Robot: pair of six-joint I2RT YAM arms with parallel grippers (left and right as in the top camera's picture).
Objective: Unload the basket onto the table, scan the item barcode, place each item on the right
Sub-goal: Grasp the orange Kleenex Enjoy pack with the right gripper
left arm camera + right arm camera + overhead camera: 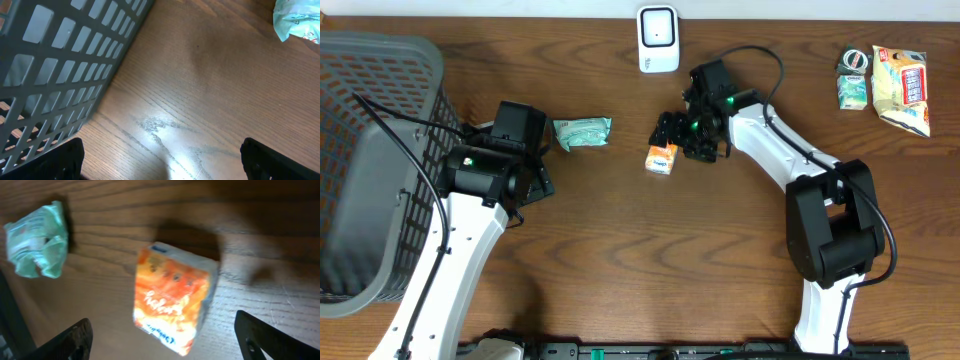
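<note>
I will have my right gripper grab the orange-and-white packet (661, 158) (172, 300) next from above across its side edges, so the barcode stays uncovered to scan.
An orange-and-white packet (661, 158) lies on the wooden table just below my right gripper (682, 140). In the right wrist view this packet (172, 300) sits between the two black fingers (75, 340) without touching either, and my right gripper (165, 341) is open. The white scanner (658, 38) stands at the table's back edge, above the packet. My left gripper (542, 165) hovers wide open over bare wood (160, 160), holding nothing, beside a crumpled green packet (582, 131).
A grey mesh basket (370, 160) fills the left side, and its wall (55, 75) is close to my left fingers. More packets (900, 88), one with a round emblem (855, 60), lie at the back right. The green packet (37, 240) lies left of the orange one.
</note>
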